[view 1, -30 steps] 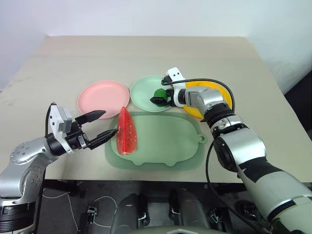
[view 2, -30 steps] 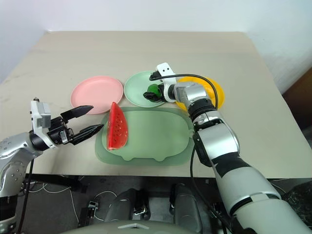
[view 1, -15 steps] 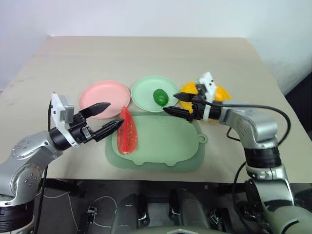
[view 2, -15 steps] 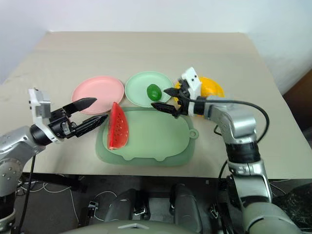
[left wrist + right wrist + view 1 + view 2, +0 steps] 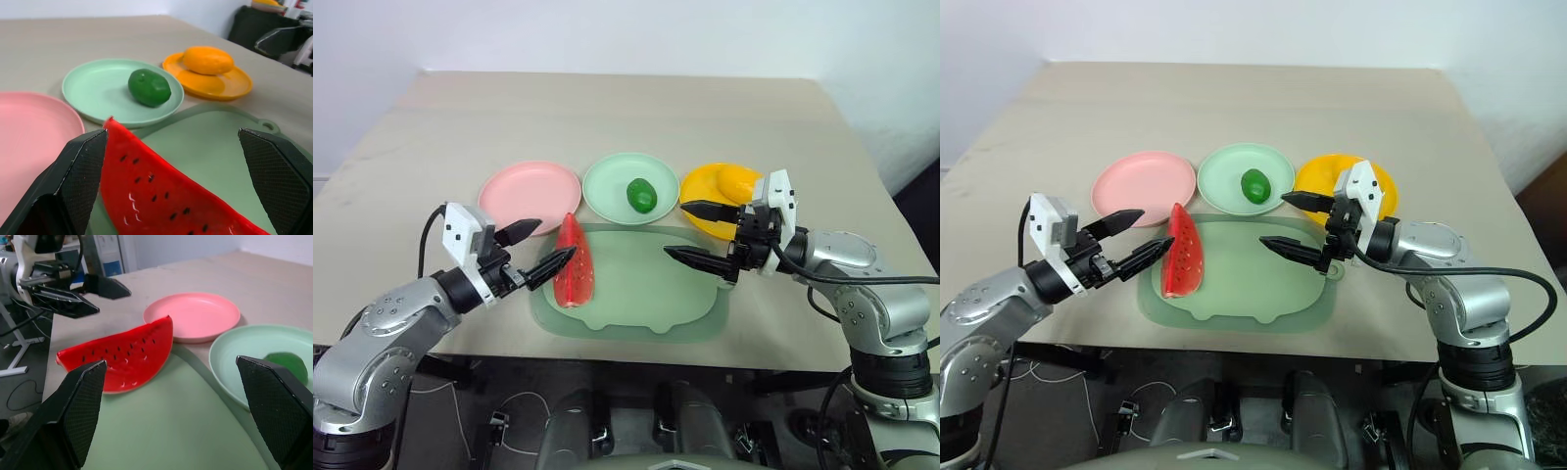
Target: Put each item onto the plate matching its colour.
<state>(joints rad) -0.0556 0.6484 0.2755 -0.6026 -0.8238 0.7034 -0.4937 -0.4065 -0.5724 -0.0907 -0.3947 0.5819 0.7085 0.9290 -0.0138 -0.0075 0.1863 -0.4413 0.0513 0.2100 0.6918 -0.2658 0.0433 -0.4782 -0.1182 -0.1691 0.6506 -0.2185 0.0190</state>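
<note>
My left gripper's upper finger is still short of the wedge, so the gripper should move about 4 cm toward it and lower about 3 cm next before closing on the red wedge (image 5: 573,264).
The long red wedge (image 5: 573,264) lies on the left side of the pale green mat (image 5: 636,289). A small green fruit (image 5: 639,194) rests on the mint green plate (image 5: 612,181). On the orange-yellow plate (image 5: 698,186) sits the yellow oval fruit (image 5: 726,179). The pink plate (image 5: 529,186) holds nothing. My left gripper (image 5: 555,240) is open, level, just left of the wedge's far end. Over the mat's right edge, in front of the orange-yellow plate, my right gripper (image 5: 676,229) hangs open and holds nothing.
The three plates stand in a row behind the mat on a beige table (image 5: 607,108). The table's front edge runs just below the mat, and its far half is bare.
My right gripper has left the green fruit on the mint green plate and drawn back toward me, over the mat's right edge. The left gripper has edged slightly toward the wedge.
</note>
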